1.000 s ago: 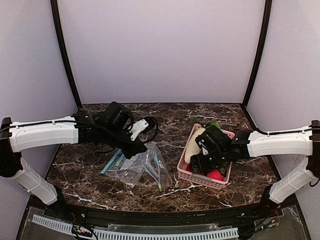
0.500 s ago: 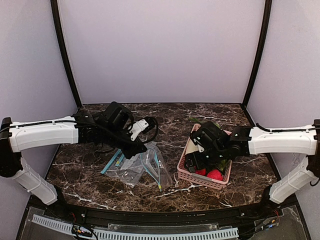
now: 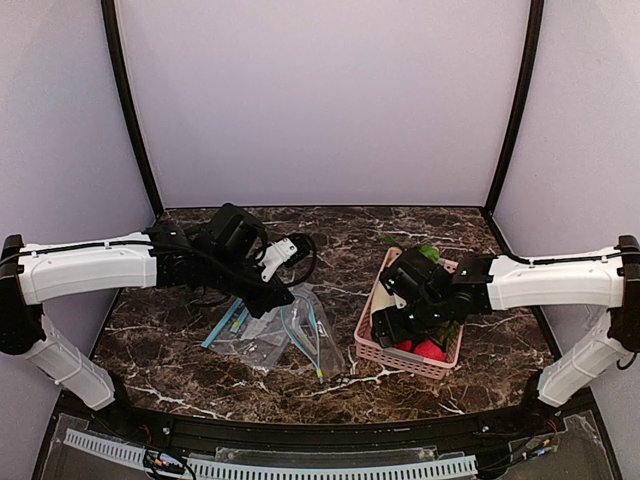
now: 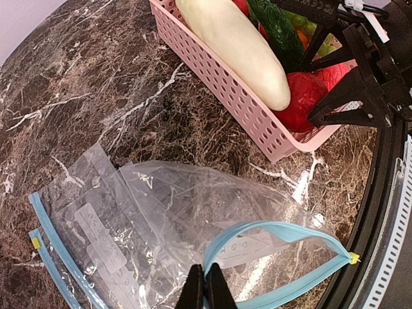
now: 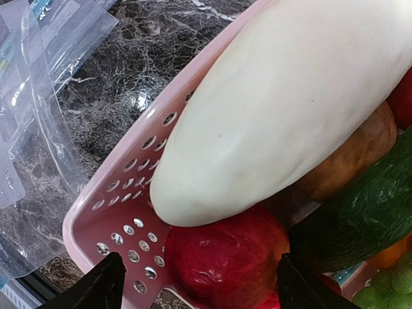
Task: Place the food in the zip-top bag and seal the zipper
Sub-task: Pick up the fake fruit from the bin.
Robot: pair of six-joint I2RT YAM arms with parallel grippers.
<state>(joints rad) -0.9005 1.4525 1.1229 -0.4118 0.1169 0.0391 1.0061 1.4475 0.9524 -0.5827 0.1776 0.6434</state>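
The pink basket's side shows between one open finger and the red fruit. The fruit would stay there if I lifted my right gripper now.
The zip-top bag (image 4: 174,206) lies flat on the marble table, its mouth bulged open. My left gripper (image 4: 206,286) is shut on the light blue zipper (image 4: 283,233) at the mouth's edge; it also shows in the top view (image 3: 283,297). Three red fruits (image 3: 430,350) and a dark green cucumber (image 5: 360,219) lie in the pink basket (image 5: 122,193). My right gripper (image 5: 199,283) is open, its fingers (image 5: 103,283) either side of a red fruit (image 5: 225,251) at the basket's near corner, just above it. A long white radish (image 5: 277,103) rests partly over that fruit.
Other clear bags (image 4: 77,219) with blue strips lie left of the held one. The basket (image 4: 225,84) also holds an orange-brown fruit (image 5: 347,154) and green grapes (image 5: 393,283). The black table rim (image 4: 380,193) runs close beside the bag's mouth.
My right gripper has moved left and lower in the basket, over the red fruit at the near corner. The left arm and the bag have not moved.
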